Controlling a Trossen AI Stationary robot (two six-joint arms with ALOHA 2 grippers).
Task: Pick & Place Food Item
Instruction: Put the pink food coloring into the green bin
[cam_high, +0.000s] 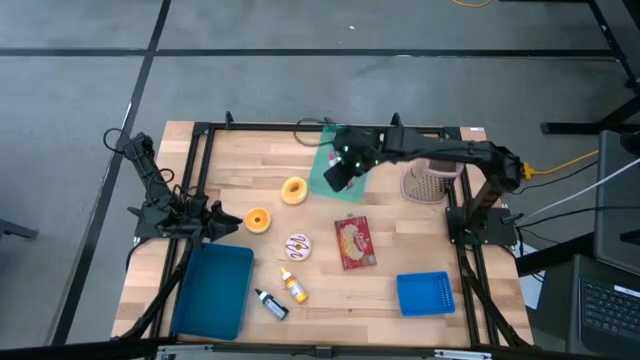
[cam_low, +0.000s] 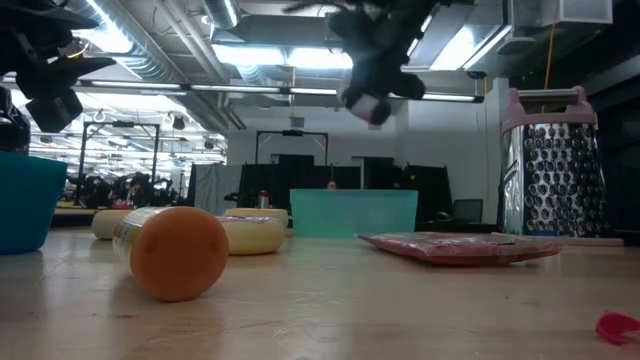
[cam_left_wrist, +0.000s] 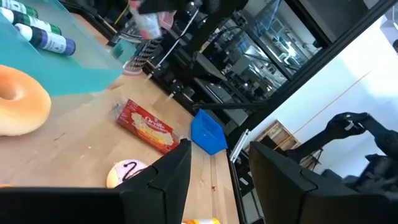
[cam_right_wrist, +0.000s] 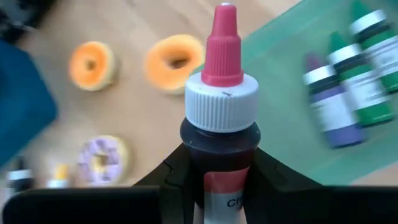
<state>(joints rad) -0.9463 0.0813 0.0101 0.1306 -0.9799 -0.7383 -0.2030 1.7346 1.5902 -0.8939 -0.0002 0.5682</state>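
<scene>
The bottle's red cap (cam_right_wrist: 224, 46) hangs high above the green bin, so my right gripper should keep hold of the bottle now, as it would fall if released. I should lower it about 16 cm first, then let go of the bottle.
My right gripper (cam_right_wrist: 221, 177) is shut on a small dark bottle (cam_right_wrist: 221, 134) with a white collar and a red nozzle cap. It hangs high over the near edge of the teal tray (cam_high: 322, 172) at the table's far middle; in the low view it (cam_low: 368, 100) is well above the tabletop. Several more small bottles (cam_right_wrist: 339, 102) lie in the teal tray (cam_right_wrist: 286, 149). My left gripper (cam_left_wrist: 217, 180) waits open at the table's left side (cam_high: 225, 222), pointing level, with nothing between its fingers. My right gripper pinches the bottle's dark body (cam_right_wrist: 221, 155), just under the white collar, between its two fingers. The fingers slant down from the table's right and far side. The bottle lies across them, its red cap (cam_right_wrist: 222, 46) sticking out to the side, lifted clear of table and tray.
On the wood lie a yellow donut (cam_high: 293, 190), an orange donut (cam_high: 258, 220), a pink iced donut (cam_high: 297, 246), a red packet (cam_high: 355, 242) and two small bottles (cam_high: 283, 295). A blue tray (cam_high: 212, 290) lies near left, a blue bin (cam_high: 425, 293) near right, a grater (cam_high: 428, 183) far right.
</scene>
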